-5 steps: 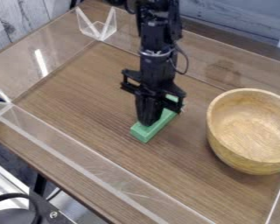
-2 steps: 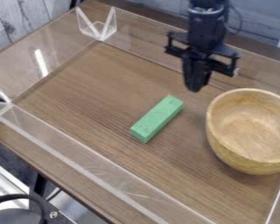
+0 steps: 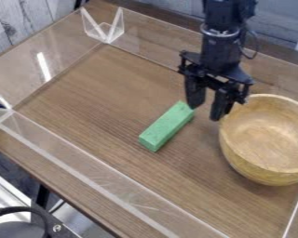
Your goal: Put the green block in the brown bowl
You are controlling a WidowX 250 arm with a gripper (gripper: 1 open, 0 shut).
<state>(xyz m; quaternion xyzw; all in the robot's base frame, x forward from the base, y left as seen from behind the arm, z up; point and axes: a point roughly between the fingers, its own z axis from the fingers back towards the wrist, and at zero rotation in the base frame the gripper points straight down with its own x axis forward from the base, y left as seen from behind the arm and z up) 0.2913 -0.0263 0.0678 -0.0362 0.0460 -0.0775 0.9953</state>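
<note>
I need to take hold of the green block by its upper end [image 3: 181,111] with my gripper next, so that I can put the block in the brown bowl [image 3: 266,138].
The green block [image 3: 167,126] lies flat on the wooden table, slanting from lower left to upper right. My gripper [image 3: 211,102] hangs just right of the block's upper end, between it and the brown bowl [image 3: 266,138]. Its two dark fingers [image 3: 196,93] point down and stand apart with nothing between them. The bowl sits at the right, empty, its thick rim close to my right finger.
A clear plastic wall [image 3: 64,149] runs around the table along the left and front edges. A clear plastic corner piece [image 3: 103,25] stands at the back left. Bare wood lies left of the block.
My gripper was down over the block a second ago, then rose shut near the bowl's back. Now it has come lower toward the block's upper end and its fingers have opened.
</note>
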